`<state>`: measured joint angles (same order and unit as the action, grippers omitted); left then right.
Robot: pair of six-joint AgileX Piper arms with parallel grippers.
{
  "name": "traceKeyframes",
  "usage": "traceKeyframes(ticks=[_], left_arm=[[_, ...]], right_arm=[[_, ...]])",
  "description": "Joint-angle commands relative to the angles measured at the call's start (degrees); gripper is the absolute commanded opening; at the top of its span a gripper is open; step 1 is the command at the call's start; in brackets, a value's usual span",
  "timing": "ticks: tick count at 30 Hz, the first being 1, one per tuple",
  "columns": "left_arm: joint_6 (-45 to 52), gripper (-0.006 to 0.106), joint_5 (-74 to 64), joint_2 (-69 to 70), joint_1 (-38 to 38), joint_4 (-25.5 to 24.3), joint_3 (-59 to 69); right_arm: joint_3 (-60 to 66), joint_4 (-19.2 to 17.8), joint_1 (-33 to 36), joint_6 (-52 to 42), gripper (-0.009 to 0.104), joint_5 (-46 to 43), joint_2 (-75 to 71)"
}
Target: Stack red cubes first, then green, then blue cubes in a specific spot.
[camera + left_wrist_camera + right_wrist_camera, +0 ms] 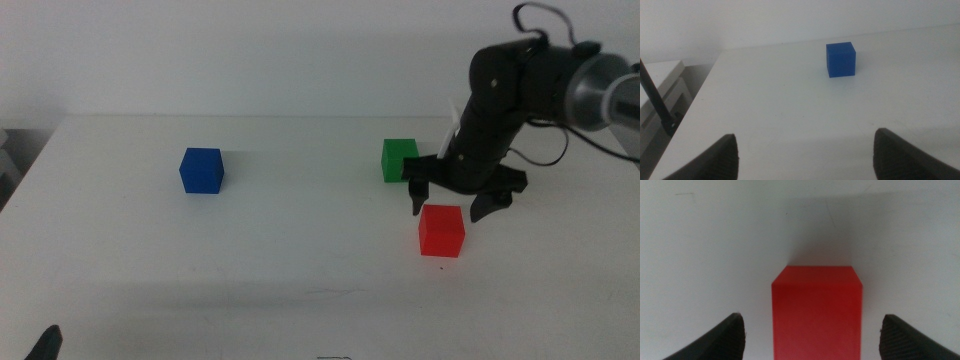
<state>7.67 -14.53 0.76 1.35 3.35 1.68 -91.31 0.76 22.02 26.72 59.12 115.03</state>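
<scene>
The fingers of the robot's right gripper are above the red cube's top (442, 217) (816, 275), so the right gripper isn't ready to close on the red cube yet and needs to go down first.
The red cube (441, 230) rests on the white table at the right. My right gripper (449, 206) hovers open just above and behind it, one jaw to each side. In the right wrist view the red cube (816, 311) lies centred between the wide-apart jaws, untouched. The green cube (399, 159) stands just behind and left of that gripper. Further left sits the blue cube (202, 170), which the left wrist view shows as a blue cube (841, 59) ahead of my open left gripper (805, 157). That left gripper (42, 345) waits at the bottom left edge.
The table's left edge (695, 100) drops off beside a grey box (662, 95). Dark cables (545, 150) hang behind the right arm. A pale wall backs the table.
</scene>
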Motion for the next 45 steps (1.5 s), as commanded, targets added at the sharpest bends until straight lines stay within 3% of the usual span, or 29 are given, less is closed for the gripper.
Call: traceKeyframes(ticks=[1, 5, 7, 9, 13, 21, 32, 45], left_arm=[[0.0, 0.091, 4.4, 1.2, 0.1, 0.5, -0.2], [0.0, 0.091, 4.4, 1.2, 0.1, 0.5, -0.2], [0.0, 0.091, 4.4, 1.2, 0.1, 0.5, -0.2], [0.0, 0.091, 4.4, 1.2, 0.1, 0.5, -0.2], [0.0, 0.091, 4.4, 1.2, 0.1, 0.5, -0.2], [0.0, 0.091, 4.4, 1.2, 0.1, 0.5, -0.2], [0.0, 0.091, 4.4, 1.2, 0.1, 0.5, -0.2], [0.0, 0.091, 4.4, 1.2, 0.1, 0.5, -0.2]], right_arm=[[-2.0, -0.3, 0.1, 0.4, 0.079, -1.9, -1.3], [-2.0, -0.4, 0.1, 0.6, 0.074, -3.3, 0.9], [-2.0, -0.8, 0.1, 0.6, 0.064, -3.4, 1.4], [-2.0, -1.8, 0.1, 0.9, 0.049, -3.4, 1.7], [-2.0, -2.0, 0.3, 0.9, 0.0, -2.4, 1.3], [-11.8, -6.5, 7.7, 6.4, -0.001, 2.4, 2.1], [-26.4, -5.2, 16.8, 11.0, -0.001, 13.0, 11.8], [-26.6, -3.1, 18.4, 13.5, -0.001, 12.5, 13.9]])
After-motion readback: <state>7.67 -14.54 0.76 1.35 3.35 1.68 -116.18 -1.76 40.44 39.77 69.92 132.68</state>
